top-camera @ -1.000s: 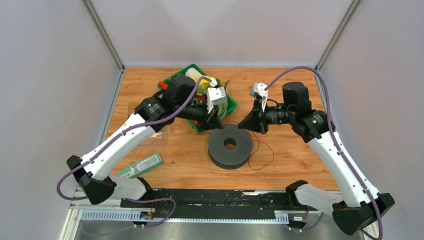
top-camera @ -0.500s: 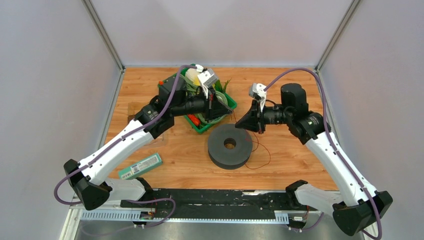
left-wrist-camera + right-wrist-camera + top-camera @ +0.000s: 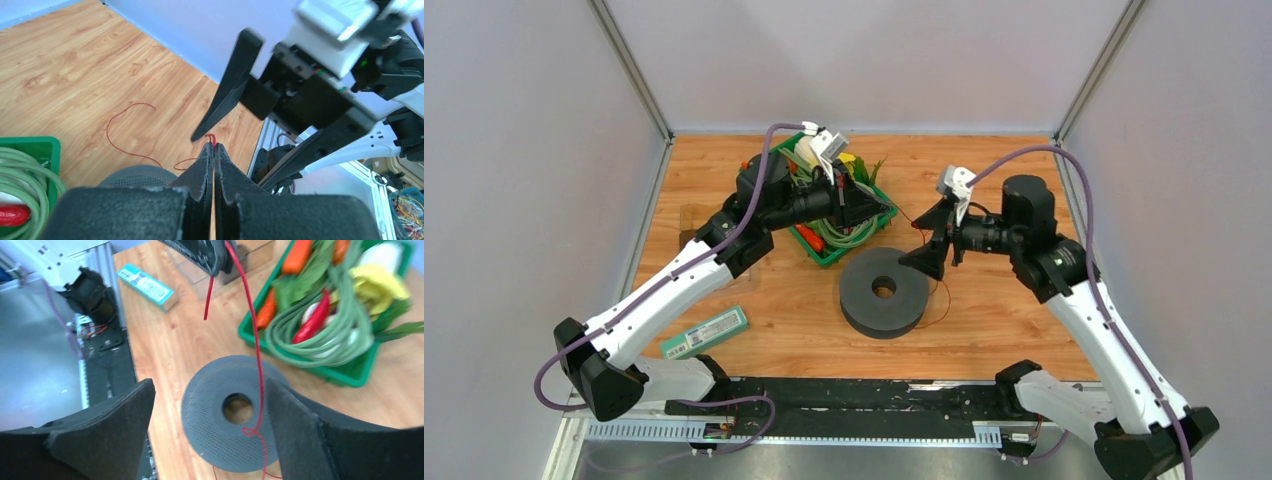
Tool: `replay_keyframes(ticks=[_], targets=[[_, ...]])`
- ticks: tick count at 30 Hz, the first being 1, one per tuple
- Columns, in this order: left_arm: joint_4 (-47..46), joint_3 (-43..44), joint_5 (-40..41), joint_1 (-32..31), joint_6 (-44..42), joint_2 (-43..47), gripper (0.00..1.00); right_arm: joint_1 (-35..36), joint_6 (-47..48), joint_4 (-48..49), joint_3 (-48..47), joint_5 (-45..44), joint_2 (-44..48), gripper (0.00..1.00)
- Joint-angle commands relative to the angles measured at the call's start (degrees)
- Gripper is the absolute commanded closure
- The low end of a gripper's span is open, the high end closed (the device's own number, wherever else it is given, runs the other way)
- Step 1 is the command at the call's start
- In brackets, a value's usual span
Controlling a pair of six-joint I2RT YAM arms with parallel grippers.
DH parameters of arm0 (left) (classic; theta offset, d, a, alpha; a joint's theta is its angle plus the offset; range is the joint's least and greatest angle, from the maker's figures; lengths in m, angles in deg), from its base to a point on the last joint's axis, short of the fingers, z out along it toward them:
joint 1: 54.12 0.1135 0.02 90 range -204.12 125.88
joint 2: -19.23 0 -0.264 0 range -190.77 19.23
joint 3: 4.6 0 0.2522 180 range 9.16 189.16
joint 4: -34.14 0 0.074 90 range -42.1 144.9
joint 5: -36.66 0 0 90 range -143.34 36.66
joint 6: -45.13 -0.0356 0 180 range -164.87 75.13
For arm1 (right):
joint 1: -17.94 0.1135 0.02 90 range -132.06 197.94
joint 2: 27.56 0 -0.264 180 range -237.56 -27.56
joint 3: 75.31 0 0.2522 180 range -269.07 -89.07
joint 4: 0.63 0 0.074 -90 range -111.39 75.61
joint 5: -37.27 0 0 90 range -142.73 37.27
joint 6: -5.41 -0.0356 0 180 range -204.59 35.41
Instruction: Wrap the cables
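My right gripper grabs the hanging part of the red wire (image 3: 255, 350) before the small loop next, leaving the wire's trailing part free to wrap.
The cable is one thin red wire (image 3: 906, 219). My left gripper (image 3: 890, 208) is shut on its end above the grey spool (image 3: 884, 290); in the left wrist view the red tip pokes out between the closed pads of that gripper (image 3: 214, 146). From there the wire (image 3: 255, 350) hangs down across the spool (image 3: 220, 425), makes a small loop, and trails onto the wood (image 3: 125, 130). My right gripper (image 3: 921, 245) is open just right of the spool. In the right wrist view this gripper (image 3: 210, 385) has the wire close to its right finger (image 3: 310, 435), apart from the pad.
A green basket (image 3: 876, 232) of toy vegetables and pale green strands stands behind the spool, under my left arm. A teal box (image 3: 706, 331) lies front left. A clear plastic box (image 3: 250, 252) sits beyond the spool in the right wrist view. Grey walls close in on three sides.
My right gripper has opened and let go of the wire. My left gripper has moved back and right, still shut on the wire's end.
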Motion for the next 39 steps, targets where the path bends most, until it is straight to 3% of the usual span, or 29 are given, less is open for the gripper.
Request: replay_keyframes(ticks=[1, 4, 14, 17, 19, 27, 39], targets=[[-3.2, -0.2, -0.8, 0.1, 0.3, 1.7, 1.0, -0.5, -1.2, 12.5, 3.0, -5.3, 8.7, 0.11], [-4.0, 0.1, -1.3, 0.1, 0.5, 1.5, 1.0, -0.4, -4.3, 24.9, 10.0, -8.1, 13.3, 0.01], [-7.5, -0.1, -2.5, 0.1, 2.9, 1.4, 1.0, 0.4, -4.2, 31.6, 9.1, -5.7, 10.0, 0.0], [-8.0, -0.5, -2.1, 0.1, 3.5, 1.4, 1.0, 2.3, -4.7, 32.5, 8.4, -9.6, 7.9, 0.0], [-8.4, -0.6, -1.5, 0.1, 4.3, 1.4, 1.0, 3.3, -4.7, 36.3, 8.8, -10.8, 7.2, 0.05], [-9.3, -1.2, 2.3, 0.0, 5.6, 1.1, 1.0, 6.8, -2.0, 37.7, 9.4, -11.1, 6.1, 0.49], [-11.7, -2.2, 1.8, 0.1, 7.3, 1.1, 1.0, 7.1, -1.7, 36.0, 9.7, -14.5, 5.7, 0.67]])
